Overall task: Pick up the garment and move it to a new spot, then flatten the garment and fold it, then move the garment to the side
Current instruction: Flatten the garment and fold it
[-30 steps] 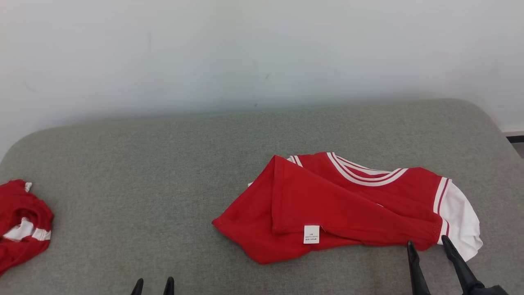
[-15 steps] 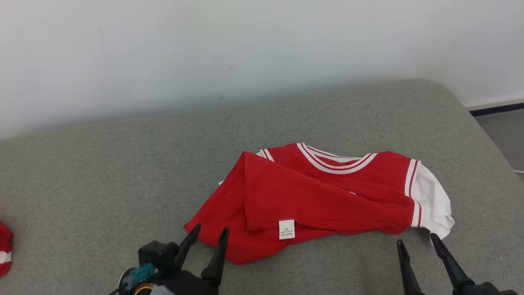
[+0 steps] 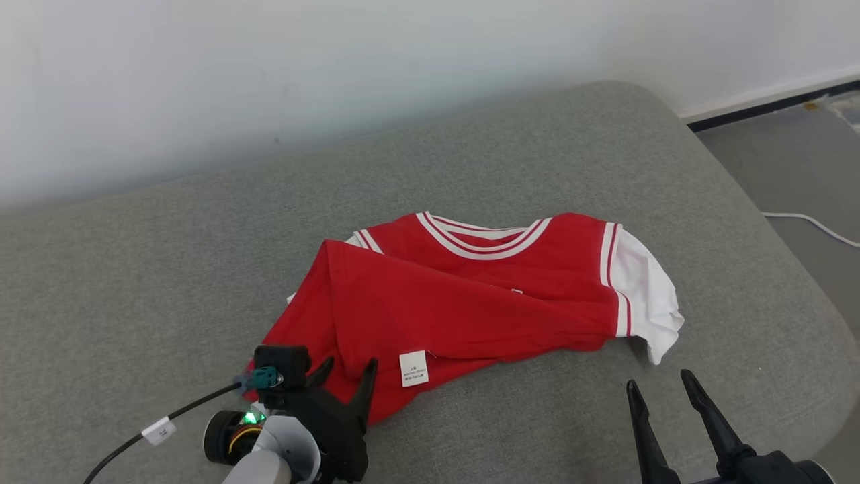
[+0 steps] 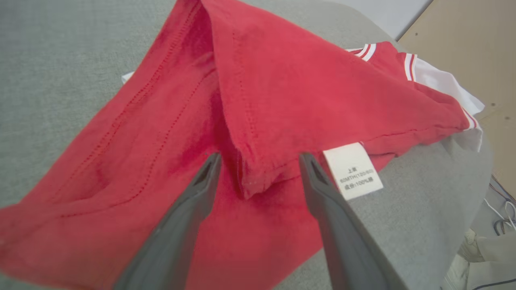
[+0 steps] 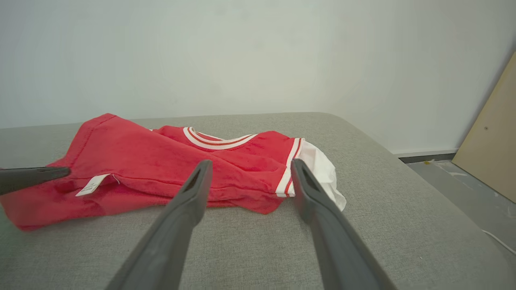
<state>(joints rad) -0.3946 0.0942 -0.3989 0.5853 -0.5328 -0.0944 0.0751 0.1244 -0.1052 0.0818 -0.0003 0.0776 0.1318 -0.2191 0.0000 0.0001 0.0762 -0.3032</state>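
Note:
My left gripper should grab the folded hem corner (image 4: 254,181) next, because it stands up while the red cloth (image 4: 159,159) around it lies slack.
The garment (image 3: 470,302) is a red shirt with white sleeves and a striped collar, lying crumpled on the grey cushion (image 3: 134,282). A white care label (image 3: 414,368) hangs at its near hem. My left gripper (image 3: 346,373) stands open over the shirt's near left corner, its fingers astride a folded hem edge (image 4: 252,177) in the left wrist view. Open too, my right gripper (image 3: 658,390) hovers above bare cushion just short of the white sleeve (image 3: 648,296). From the right wrist the shirt (image 5: 169,161) lies ahead beyond that gripper (image 5: 250,165).
A white wall (image 3: 269,67) runs behind the cushion. The cushion's rounded right edge drops to a grey floor (image 3: 793,175) with a thin white cable (image 3: 813,225). A tan board (image 5: 494,141) leans at the far right. A black cable (image 3: 154,420) trails from my left wrist.
The head camera has turned right, so the scene shifted left. My left gripper has come up from the bottom edge onto the shirt's near left corner. The right gripper stays near the sleeve.

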